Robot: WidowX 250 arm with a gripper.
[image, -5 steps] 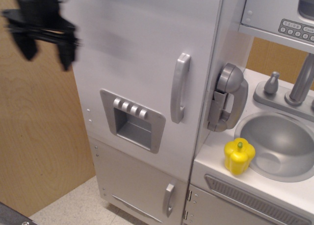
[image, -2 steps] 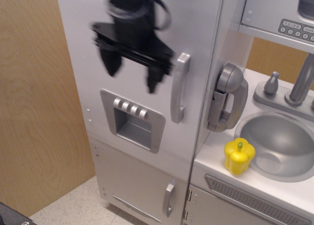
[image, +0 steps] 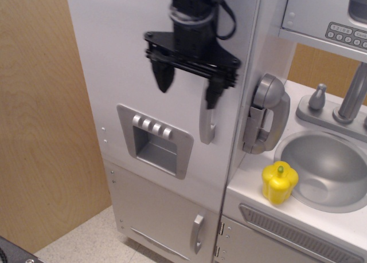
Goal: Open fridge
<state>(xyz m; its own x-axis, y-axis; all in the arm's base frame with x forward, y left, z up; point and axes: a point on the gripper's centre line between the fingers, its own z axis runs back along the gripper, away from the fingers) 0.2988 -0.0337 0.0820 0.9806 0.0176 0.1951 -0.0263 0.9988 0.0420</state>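
Observation:
The gripper grips the curved silver handle by its top (image: 205, 101) next. Then the gripper swings the fridge door (image: 123, 62) open.
The fridge (image: 132, 62) is a tall white toy refrigerator with its large door closed. The door has a grey four-button dispenser panel (image: 155, 140) and a curved silver handle (image: 206, 125) near its right edge. My black gripper (image: 188, 86) hangs in front of the door, fingers pointing down and open. Its right finger (image: 213, 91) covers the upper part of the handle; its left finger (image: 164, 77) is over the bare door. I cannot tell whether a finger touches the handle.
A shorter lower door with a small silver handle (image: 198, 233) sits below. A grey toy phone (image: 266, 114) hangs right of the fridge. A yellow toy pepper (image: 280, 181) stands by the sink (image: 330, 168). A microwave keypad (image: 346, 34) is top right. A wooden panel (image: 40, 120) is on the left.
My gripper has moved to the right across the fridge door, from beyond its left edge to in front of the handle. The door has stayed closed.

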